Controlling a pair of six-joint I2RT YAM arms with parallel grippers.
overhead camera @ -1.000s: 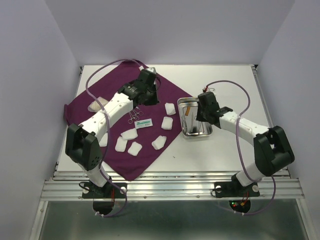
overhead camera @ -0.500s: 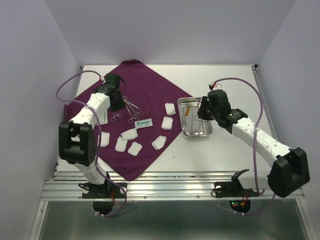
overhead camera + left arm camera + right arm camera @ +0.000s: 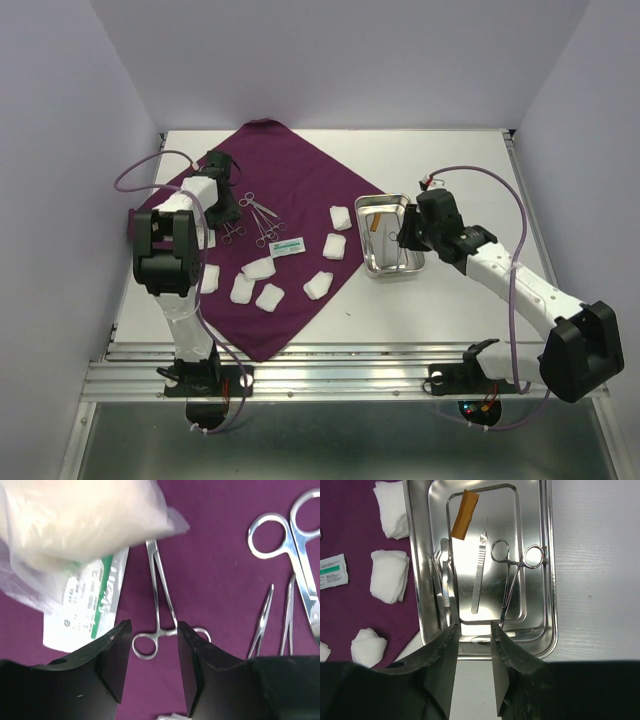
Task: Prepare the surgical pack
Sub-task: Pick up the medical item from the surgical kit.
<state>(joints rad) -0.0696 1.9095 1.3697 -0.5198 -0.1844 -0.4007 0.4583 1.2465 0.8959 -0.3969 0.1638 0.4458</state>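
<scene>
The fingers of my left gripper are above the forceps on the cloth and would miss them if they closed now. My left gripper needs to go down to the forceps before it closes.
The dark purple cloth (image 3: pixel 300 185) lies spread on the table's left half, with several white gauze pads (image 3: pixel 335 246) and thin metal instruments (image 3: pixel 258 218) on it. My left gripper (image 3: pixel 226 207) hovers open at the cloth's left side. In the left wrist view its tips (image 3: pixel 154 640) stand over the ring handles of a forceps (image 3: pixel 160 595), holding nothing. The steel tray (image 3: pixel 372 262) sits just right of the cloth. My right gripper (image 3: pixel 474 635) is open above the tray's near rim (image 3: pixel 547 555). A forceps (image 3: pixel 517 575), a scalpel handle (image 3: pixel 479 575) and tweezers (image 3: pixel 445 580) lie inside.
A clear plastic bag with cream contents (image 3: pixel 75 520) and a white-and-green packet (image 3: pixel 85 605) lie by the left gripper. Scissors (image 3: pixel 300 555) lie to its right. A small packet (image 3: pixel 289 245) rests mid-cloth. An orange strip (image 3: pixel 465 514) is in the tray. White walls enclose the table.
My left arm has swung from the cloth's far middle to its left side, and its gripper has opened. My right gripper has drawn back to the tray's near end and opened wider.
</scene>
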